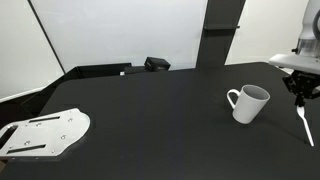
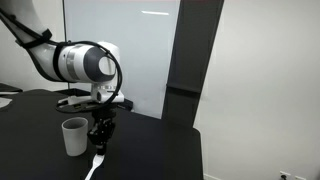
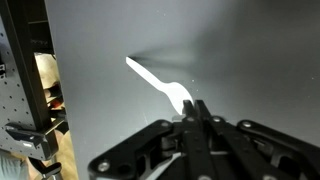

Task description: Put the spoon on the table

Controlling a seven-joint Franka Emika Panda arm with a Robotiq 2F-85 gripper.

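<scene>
The spoon's thin handle end [image 1: 309, 141] [image 3: 132, 63] meets its shadow on the black tabletop below my fingers, so it is time for my gripper to let go of the spoon.
The small white spoon [image 1: 305, 125] slants down from my gripper [image 1: 297, 99] onto the black table [image 1: 150, 110], right of the white mug [image 1: 248, 103]. In an exterior view the spoon [image 2: 93, 163] reaches from the fingertips [image 2: 100, 148] down to the tabletop near its edge. In the wrist view the spoon [image 3: 152, 81] stretches away from my fingertips [image 3: 195, 108], its wider end at the jaws. The jaws are pressed together on that end. I cannot tell whether the far end touches the table.
A flat white metal plate with holes [image 1: 45, 133] lies at the table's near corner. The mug [image 2: 74, 136] stands close beside the gripper. The table's straight edge [image 2: 150, 150] runs some way past the spoon. A dark pillar [image 1: 220, 32] stands behind the table.
</scene>
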